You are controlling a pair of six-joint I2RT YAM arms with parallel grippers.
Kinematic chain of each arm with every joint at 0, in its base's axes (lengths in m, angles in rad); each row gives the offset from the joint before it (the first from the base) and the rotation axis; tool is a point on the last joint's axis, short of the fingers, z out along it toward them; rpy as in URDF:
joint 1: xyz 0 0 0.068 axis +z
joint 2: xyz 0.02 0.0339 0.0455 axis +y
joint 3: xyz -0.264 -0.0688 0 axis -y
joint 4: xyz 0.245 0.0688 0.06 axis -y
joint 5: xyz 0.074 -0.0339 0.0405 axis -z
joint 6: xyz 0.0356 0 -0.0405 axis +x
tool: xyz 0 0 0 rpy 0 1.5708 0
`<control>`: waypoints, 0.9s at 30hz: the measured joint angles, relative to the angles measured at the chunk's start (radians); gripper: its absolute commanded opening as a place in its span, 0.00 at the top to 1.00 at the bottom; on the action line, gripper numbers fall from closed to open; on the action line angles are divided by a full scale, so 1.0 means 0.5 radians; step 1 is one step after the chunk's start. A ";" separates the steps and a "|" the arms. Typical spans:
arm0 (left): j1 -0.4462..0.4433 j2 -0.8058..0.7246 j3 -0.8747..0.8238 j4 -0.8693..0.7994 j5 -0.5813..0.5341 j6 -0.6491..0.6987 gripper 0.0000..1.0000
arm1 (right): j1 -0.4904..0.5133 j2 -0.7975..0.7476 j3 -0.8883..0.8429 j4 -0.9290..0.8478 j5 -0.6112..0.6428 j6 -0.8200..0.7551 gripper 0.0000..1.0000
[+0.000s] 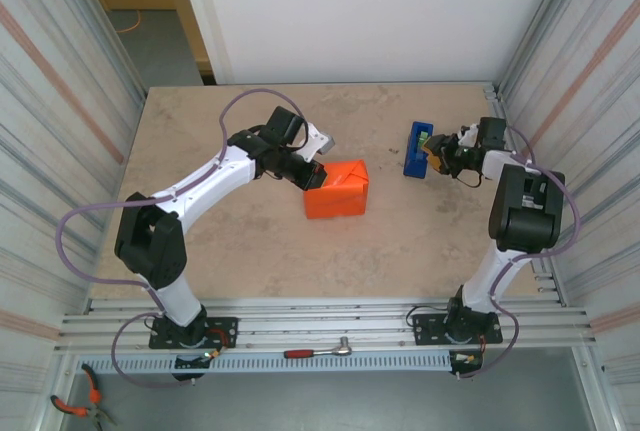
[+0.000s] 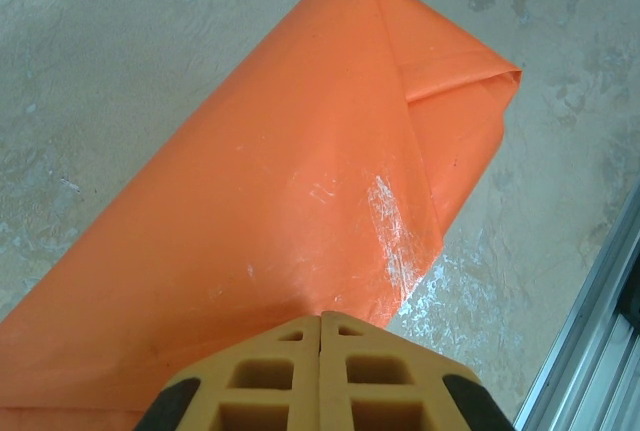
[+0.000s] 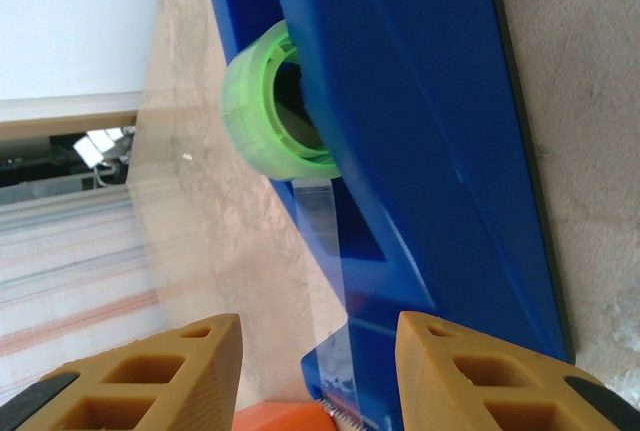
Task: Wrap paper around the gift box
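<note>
My right gripper needs to tape the folded paper shut, so next it should pinch the piece of clear tape between the green roll (image 3: 262,111) and the toothed edge of the tape dispenser.
The orange paper (image 1: 337,189) lies folded around a boxy shape at the table's middle, and the gift box itself is hidden under it. In the left wrist view the paper (image 2: 300,171) shows a folded flap near its far end. My left gripper (image 1: 312,177) is shut, its joined tips (image 2: 320,319) pressing on the parcel's left upper edge with nothing visible between them. My right gripper (image 1: 438,155) is at the blue tape dispenser (image 1: 415,149). It stands open (image 3: 320,351), with the clear tape strip (image 3: 325,221) running from the green roll (image 3: 262,111) down between its fingers.
The blue dispenser (image 3: 430,131) stands upright on its base near the right wall. Striped curtains (image 1: 50,151) close in both sides. A ratchet wrench (image 1: 320,351) lies on the front rail, and pliers (image 1: 75,406) lie at the bottom left. A metal rail (image 2: 590,331) borders the tabletop.
</note>
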 measured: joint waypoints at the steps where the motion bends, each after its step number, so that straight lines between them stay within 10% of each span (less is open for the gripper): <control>1: 0.000 0.000 0.000 0.002 0.000 0.000 0.99 | 0.002 0.013 0.006 0.000 -0.005 0.000 0.60; 27: 0.000 0.000 -0.001 0.004 -0.001 0.001 0.99 | 0.005 0.137 0.040 0.076 -0.108 0.009 0.79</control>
